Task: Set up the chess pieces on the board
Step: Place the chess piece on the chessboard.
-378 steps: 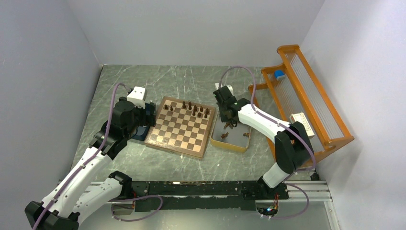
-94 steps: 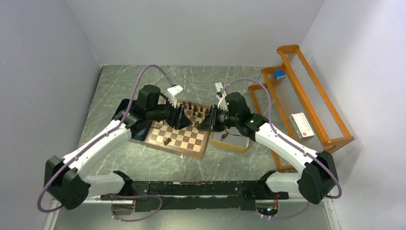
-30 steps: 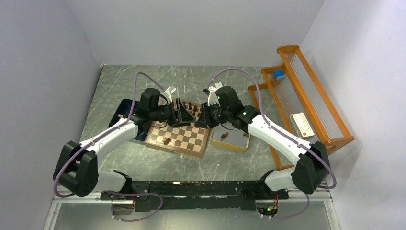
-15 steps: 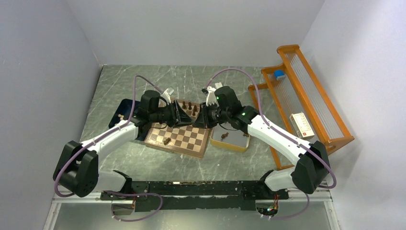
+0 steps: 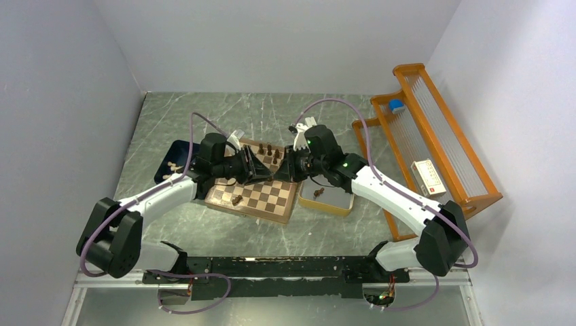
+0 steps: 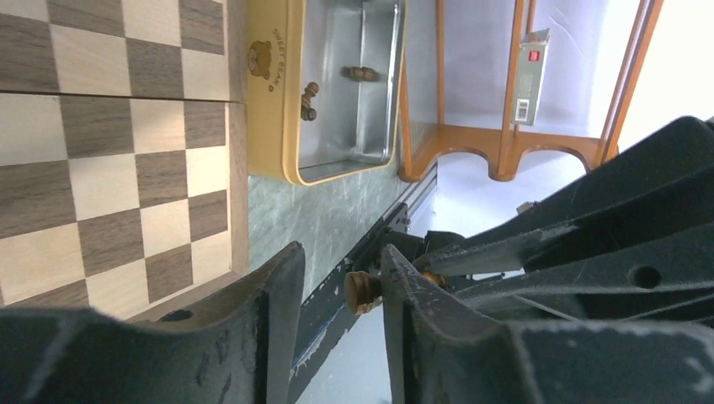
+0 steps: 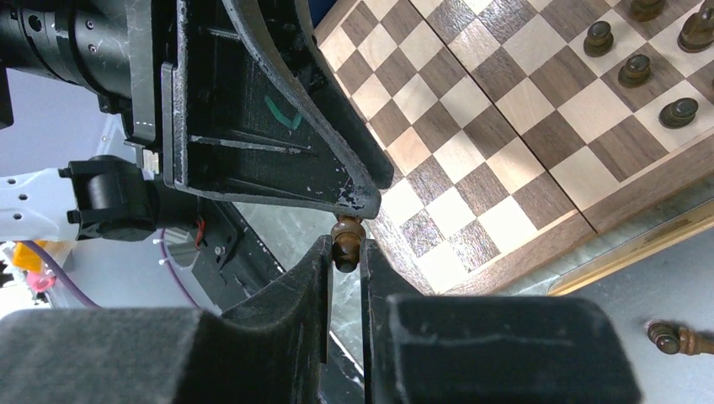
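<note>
The piece would fall if the robot opened now, because the piece's end is loose in the partly open left gripper above the board (image 5: 261, 193). The right gripper should keep holding the piece, lower it about 12 cm and move it about 2 cm to the left first, then let go.
Above the board (image 5: 261, 193), my two grippers meet tip to tip. My right gripper (image 7: 345, 252) is shut on a small dark brown chess piece (image 7: 346, 237), which sticks out past its fingertips. My left gripper (image 6: 341, 269) stands partly open around that piece's round end (image 6: 362, 290). The end lies against one finger, with a gap to the other. Several chess pieces (image 5: 270, 151) stand on the board's far rows, and one (image 5: 236, 200) lies tipped on a near square. Two more pieces (image 6: 310, 99) lie in the yellow-rimmed tray (image 5: 337, 204).
An orange rack (image 5: 435, 149) stands at the right with a white box (image 5: 428, 178) and a blue cap (image 5: 396, 105) on it. A dark blue tray (image 5: 173, 159) sits left of the board, partly behind my left arm.
My left gripper's jaws have narrowed around the end of the piece held by the right gripper. Both grippers have come together over the board.
</note>
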You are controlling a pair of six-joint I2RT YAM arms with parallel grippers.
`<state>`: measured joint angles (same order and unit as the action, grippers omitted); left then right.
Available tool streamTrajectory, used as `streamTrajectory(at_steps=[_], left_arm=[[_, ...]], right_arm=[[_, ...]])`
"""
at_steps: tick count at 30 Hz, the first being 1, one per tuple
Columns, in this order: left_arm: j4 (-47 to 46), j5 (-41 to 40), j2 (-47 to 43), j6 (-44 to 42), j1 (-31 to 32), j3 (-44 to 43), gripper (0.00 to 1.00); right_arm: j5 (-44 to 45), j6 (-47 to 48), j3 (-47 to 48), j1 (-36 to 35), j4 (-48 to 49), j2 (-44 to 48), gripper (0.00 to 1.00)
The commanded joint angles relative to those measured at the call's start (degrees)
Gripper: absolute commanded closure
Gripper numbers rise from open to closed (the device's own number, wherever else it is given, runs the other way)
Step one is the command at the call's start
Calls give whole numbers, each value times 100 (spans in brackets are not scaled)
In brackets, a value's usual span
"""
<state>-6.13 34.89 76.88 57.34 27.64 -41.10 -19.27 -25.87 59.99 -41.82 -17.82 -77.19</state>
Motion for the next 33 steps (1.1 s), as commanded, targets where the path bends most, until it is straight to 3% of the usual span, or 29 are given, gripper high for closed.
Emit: streamTrajectory(at_steps=[1, 6, 13, 25, 33], left_arm=[[560, -580, -111, -525, -133, -195, 53], [1441, -1233, -334, -1273, -475, -351, 43], [2661, -2145, -736, -2561, -1080, -1051, 43], [2756, -3111, -2447, -3239, -1291, -687, 36], [3046, -3233, -2492, -3379, -1292, -706, 36]], right_arm=[[255, -15, 52, -44, 59, 56, 92], [784, 166, 410, -103, -580, -209, 92], [1955, 402, 1478, -607, -1964, -1222, 92], [3456, 516, 3162, -1483, -3663, -3133, 90], [3288, 553, 3331, -1592, -3651, -3635, 85]])
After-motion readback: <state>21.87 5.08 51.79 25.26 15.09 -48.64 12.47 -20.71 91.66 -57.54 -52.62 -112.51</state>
